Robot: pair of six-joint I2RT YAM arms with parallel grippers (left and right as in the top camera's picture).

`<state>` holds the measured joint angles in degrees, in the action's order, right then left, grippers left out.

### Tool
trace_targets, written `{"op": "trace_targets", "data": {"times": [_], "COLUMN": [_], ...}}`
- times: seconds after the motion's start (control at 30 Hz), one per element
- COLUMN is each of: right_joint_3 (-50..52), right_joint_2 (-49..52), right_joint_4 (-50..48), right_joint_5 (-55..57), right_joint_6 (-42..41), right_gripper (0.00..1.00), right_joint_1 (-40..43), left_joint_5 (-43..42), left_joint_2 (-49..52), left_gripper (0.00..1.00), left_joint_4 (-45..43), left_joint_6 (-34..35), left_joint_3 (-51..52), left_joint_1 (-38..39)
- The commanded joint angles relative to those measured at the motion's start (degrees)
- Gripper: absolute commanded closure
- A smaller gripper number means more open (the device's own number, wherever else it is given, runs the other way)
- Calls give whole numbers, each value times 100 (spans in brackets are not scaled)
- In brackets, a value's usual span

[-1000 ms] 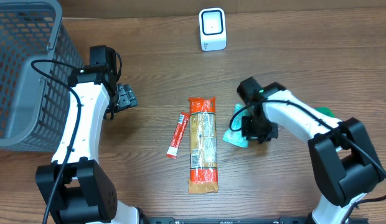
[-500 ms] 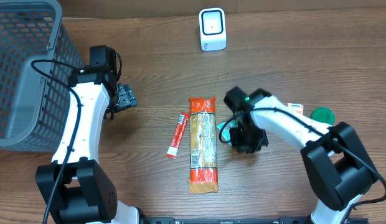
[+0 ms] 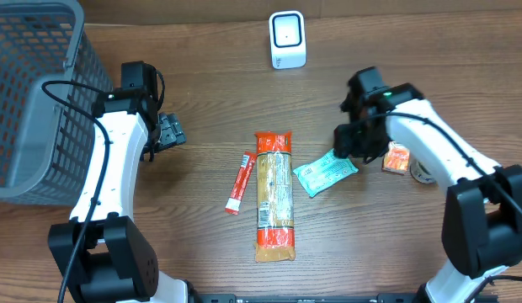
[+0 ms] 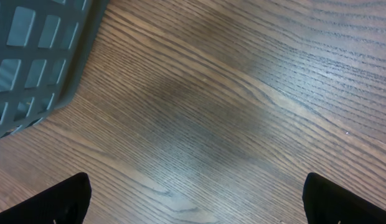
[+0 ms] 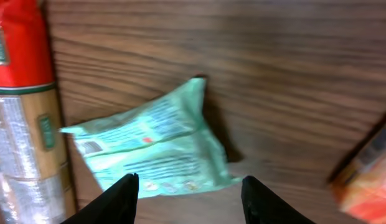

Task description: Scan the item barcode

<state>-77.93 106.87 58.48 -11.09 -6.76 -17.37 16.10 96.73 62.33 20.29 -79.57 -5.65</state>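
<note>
My right gripper grabs the pale green packet's end farthest from the pasta pack next, to leave the packet's barcode uncovered to scan.
A pale green packet [image 3: 325,173] lies flat on the wooden table, just right of a long red-and-clear pasta pack [image 3: 274,195]. My right gripper [image 3: 349,143] hovers over the packet's right end. In the right wrist view the green packet [image 5: 155,146] lies on the wood ahead of the right gripper [image 5: 190,199], which is open and holds nothing. The white barcode scanner [image 3: 287,39] stands at the back centre. My left gripper [image 3: 170,132] is open over bare wood near the basket, seen wide open in the left wrist view [image 4: 196,205].
A grey mesh basket [image 3: 34,101] fills the back left corner; its wall [image 4: 37,56] shows in the left wrist view. A red stick sachet [image 3: 239,182] lies left of the pasta pack. A small orange pack [image 3: 396,157] sits under the right arm, next to a round lid [image 3: 423,172].
The right gripper let go of the green packet and drew back up and to the right. The packet now lies flat beside the pasta pack. The left arm stayed still.
</note>
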Motion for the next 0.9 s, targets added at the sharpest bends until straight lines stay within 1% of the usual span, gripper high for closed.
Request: {"op": "trace_targets", "data": {"times": [0.0,0.1,0.3,0.43,0.5,0.53,0.57,0.6,0.63,0.7,0.77,0.87], "right_joint_3": [345,640,1200,1589,1742,1827,1864,1871,1864,1797,1681,1467], "right_joint_2": [-127,-127,-127,-127,-127,-127,-127,-127,-140,-188,-275,-514], "right_joint_4": [-168,-442,-1207,-1823,-1941,-1967,-1950,-1851,-1821,-1742,-1624,-1469], "right_joint_5": [-470,-669,-662,-660,-658,-647,-614,-549,-566,-575,-573,-573], "right_joint_6": [739,1027,1023,1021,1021,1023,1023,1023,1016,1003,1010,1029], "right_gripper": [45,42,36,35,39,43,48,59,61,71,78,86], "right_joint_1": [195,216,131,90,92,92,92,92,92,94,98,105], "left_joint_5": [37,37,37,37,37,37,37,37,37,37,37,37], "left_joint_2": [-120,-120,-120,-120,-120,-120,-120,-120,-120,-120,-120,-120], "left_gripper": [0,0,0,1,0,0,0,0,0,0,0,0], "left_joint_4": [0,0,0,0,0,0,0,0,0,0,0,0], "left_joint_6": [-146,-146,-146,-146,-146,-146,-146,-146,-146,-146,-146,-146], "left_joint_3": [-105,-105,-105,-105,-105,-105,-105,-105,-105,-105,-105,-105], "left_joint_1": [7,7,7,7,7,7,7,7,7,7,7,7]}}
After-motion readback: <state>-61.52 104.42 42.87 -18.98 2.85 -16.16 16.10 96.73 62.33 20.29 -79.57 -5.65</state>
